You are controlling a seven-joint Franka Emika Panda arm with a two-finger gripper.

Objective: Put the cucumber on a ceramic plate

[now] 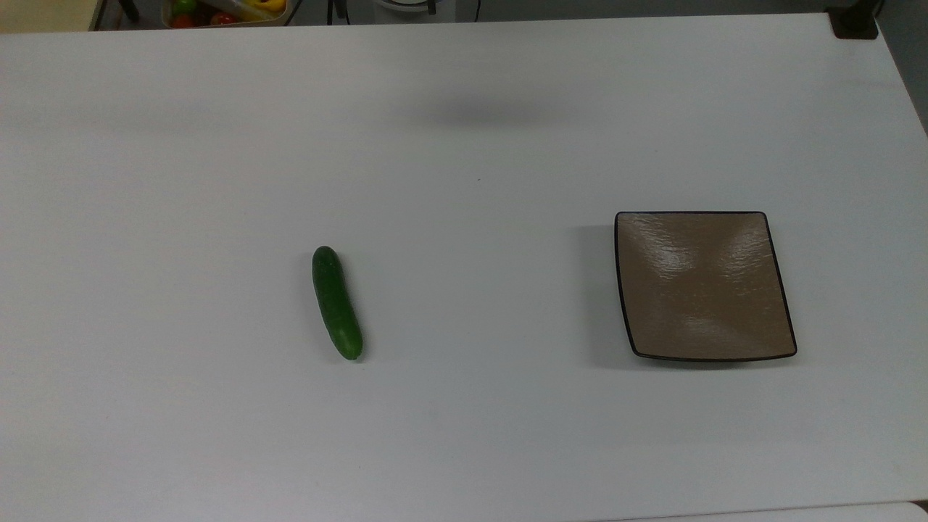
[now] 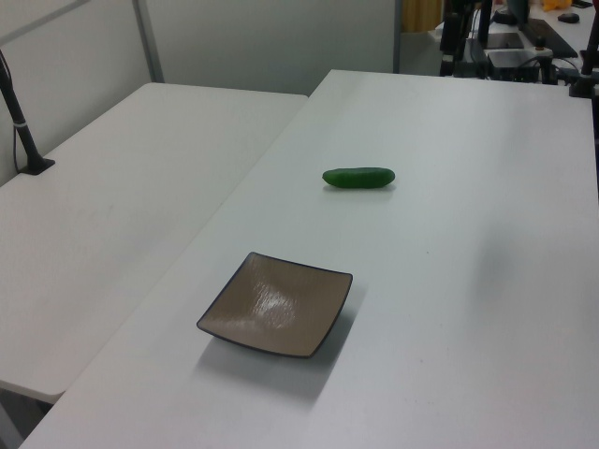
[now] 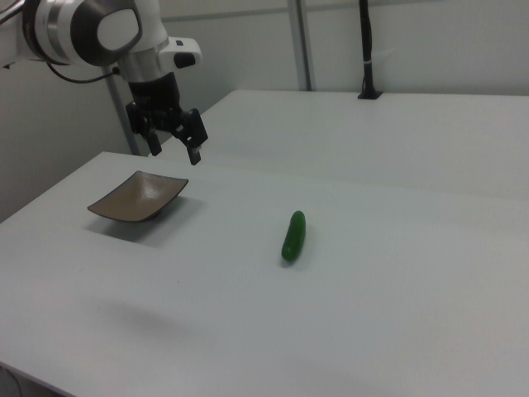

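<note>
The gripper takes hold of the dark green cucumber by its middle (image 2: pixel 361 178) next, to set it on the ceramic plate (image 2: pixel 276 304).
The dark green cucumber (image 1: pixel 336 302) lies alone on the white table, left of centre in the top view, also seen as cucumber (image 2: pixel 358 177) and cucumber (image 3: pixel 293 236). The square brown ceramic plate (image 1: pixel 703 285) with a thin black rim sits empty at the top view's right, well apart from it; it is the plate (image 2: pixel 276 304) and plate (image 3: pixel 139 197). In the right view my gripper (image 3: pixel 174 149) hangs open and empty in the air, away from the plate, with its fingers pointing down.
A second white table (image 2: pixel 112 187) adjoins on the left view's left, with a black post (image 2: pixel 23 131) clamped to it. A tub of coloured vegetables (image 1: pixel 225 11) sits beyond the table's far edge. A black clamp (image 1: pixel 855 25) holds the far right corner.
</note>
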